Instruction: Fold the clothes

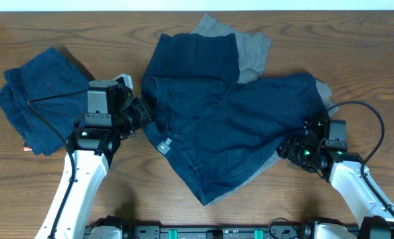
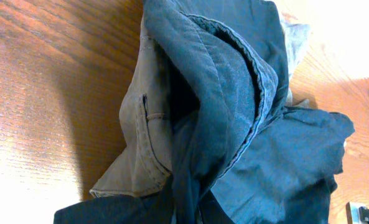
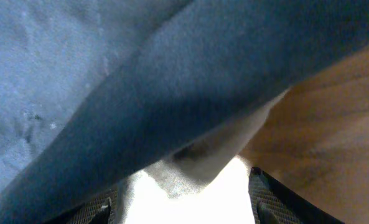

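My right gripper grips the grey garment by its pale edge [image 3: 187, 175] under the blue fabric [image 3: 172, 81] next, to draw the garment away for folding.
A dark blue garment [image 1: 230, 126] lies crumpled and spread over a grey garment [image 1: 253, 50] at mid table. My left gripper [image 1: 145, 113] is at the blue garment's left waistband edge. In the left wrist view the blue cloth [image 2: 234, 81] bunches down into the jaws and hides the fingers, beside a tan-grey hem [image 2: 147, 130]. My right gripper [image 1: 291, 147] is at the garment's right edge. In the right wrist view its fingers [image 3: 181, 208] stand wide apart, with pale cloth [image 3: 196, 162] between them under the blue fabric [image 3: 172, 81].
A second blue garment [image 1: 40, 99] lies folded at the far left of the wooden table [image 1: 356, 60]. A black cable runs over it to the left arm. The table's front edge is close behind both arm bases.
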Tool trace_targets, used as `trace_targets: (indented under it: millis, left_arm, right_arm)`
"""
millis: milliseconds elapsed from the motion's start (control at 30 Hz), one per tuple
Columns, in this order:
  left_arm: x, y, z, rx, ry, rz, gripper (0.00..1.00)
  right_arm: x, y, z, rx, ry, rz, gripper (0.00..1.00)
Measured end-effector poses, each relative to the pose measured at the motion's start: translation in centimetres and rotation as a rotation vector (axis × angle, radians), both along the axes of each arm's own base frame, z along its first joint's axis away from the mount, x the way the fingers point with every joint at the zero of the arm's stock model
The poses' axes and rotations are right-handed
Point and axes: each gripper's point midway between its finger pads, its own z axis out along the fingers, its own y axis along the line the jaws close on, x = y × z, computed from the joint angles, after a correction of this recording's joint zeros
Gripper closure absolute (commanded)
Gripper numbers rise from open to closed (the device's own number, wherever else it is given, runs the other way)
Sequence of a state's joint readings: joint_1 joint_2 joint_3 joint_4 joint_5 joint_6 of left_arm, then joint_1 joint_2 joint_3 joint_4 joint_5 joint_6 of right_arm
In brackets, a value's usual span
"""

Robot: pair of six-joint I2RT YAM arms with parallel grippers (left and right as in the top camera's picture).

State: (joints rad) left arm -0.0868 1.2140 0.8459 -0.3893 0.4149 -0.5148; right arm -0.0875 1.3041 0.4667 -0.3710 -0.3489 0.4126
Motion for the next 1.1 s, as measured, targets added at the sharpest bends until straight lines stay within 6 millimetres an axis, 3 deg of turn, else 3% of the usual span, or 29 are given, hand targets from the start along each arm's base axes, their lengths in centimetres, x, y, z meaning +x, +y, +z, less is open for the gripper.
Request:
trace_targets:
  millis: [167, 333, 367, 467, 500, 733, 867, 1000, 1100]
  left_arm:
    - [-0.2, 0.0, -0.1, 0.001, 0.009, 0.0, 0.93]
    - [-0.4, 0.0, -0.3, 0.002, 0.022, 0.0, 0.93]
    - [-0.4, 0.0, -0.4, 0.002, 0.024, 0.0, 0.94]
    - [-0.5, 0.1, -0.4, 0.003, 0.026, 0.001, 0.93]
    - [-0.5, 0.1, -0.4, 0.005, 0.026, 0.002, 0.93]
    - [-0.7, 0.1, -0.6, 0.006, 0.038, 0.002, 0.93]
    - [-1.0, 0.2, -0.9, 0.029, 0.046, -0.016, 0.93]
    - [-1.6, 1.4, -2.0, 0.106, 0.083, 0.009, 0.93]
    - [-1.8, 2.6, -2.6, 0.177, 0.098, 0.034, 0.94]
  right_arm:
    - [0.8, 0.2, 0.1, 0.006, -0.049, 0.007, 0.39]
    - [1.2, 1.0, -0.1, -0.003, -0.071, 0.04, 0.53]
    - [1.3, 1.3, -0.1, -0.003, -0.077, 0.054, 0.59]
    - [1.3, 2.5, -0.4, -0.014, -0.083, 0.103, 0.96]
    - [1.2, 2.8, -0.6, -0.019, -0.076, 0.116, 0.99]
    - [0.9, 2.2, -1.2, -0.084, -0.043, 0.11, 0.99]
    - [0.8, -1.2, -1.1, -0.168, 0.017, 0.004, 0.99]
    - [0.3, -7.6, -0.2, -0.308, 0.123, -0.189, 0.99]
    - [0.4, -12.8, 2.2, -0.408, 0.162, -0.339, 0.99]
